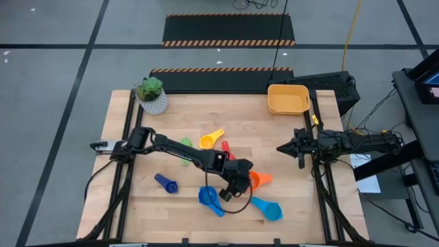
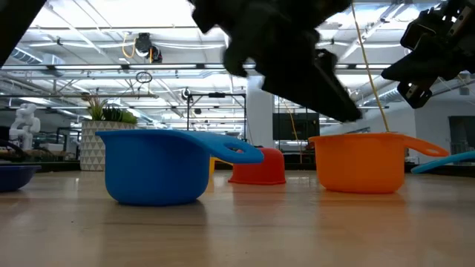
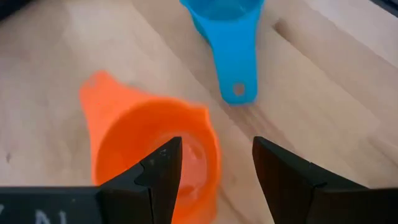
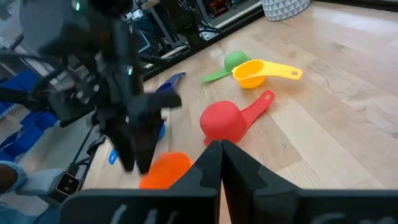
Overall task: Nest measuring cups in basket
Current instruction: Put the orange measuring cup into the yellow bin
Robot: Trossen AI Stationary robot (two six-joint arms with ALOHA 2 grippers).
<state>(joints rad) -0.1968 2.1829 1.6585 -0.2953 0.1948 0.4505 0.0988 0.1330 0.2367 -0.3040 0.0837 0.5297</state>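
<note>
I need to grab the orange measuring cup by its side at the rim (image 3: 213, 144) with my left gripper next. Then I will take the cup to the basket to nest it.
The orange measuring cup (image 3: 130, 134) stands upright on the table, and my left gripper (image 3: 216, 167) hovers open just above it. One finger (image 3: 163, 169) is over its hollow and the other (image 3: 281, 171) is outside its rim. The low view shows the fingers (image 2: 334, 93) clear of the cup (image 2: 362, 163). Blue (image 1: 208, 197), light blue (image 1: 269, 208), dark blue (image 1: 164, 182), red (image 1: 226, 149), yellow (image 1: 211, 140) and green (image 1: 185, 148) cups lie scattered on the table. The yellow-orange basket (image 1: 288, 99) sits at the far right. My right gripper (image 1: 282, 147) waits shut at the table's right.
A white pot with a green plant (image 1: 151, 95) stands at the far left corner. The light blue cup's handle (image 3: 237, 87) points toward the orange cup, close beside it. Bare wood lies between the cups and the basket.
</note>
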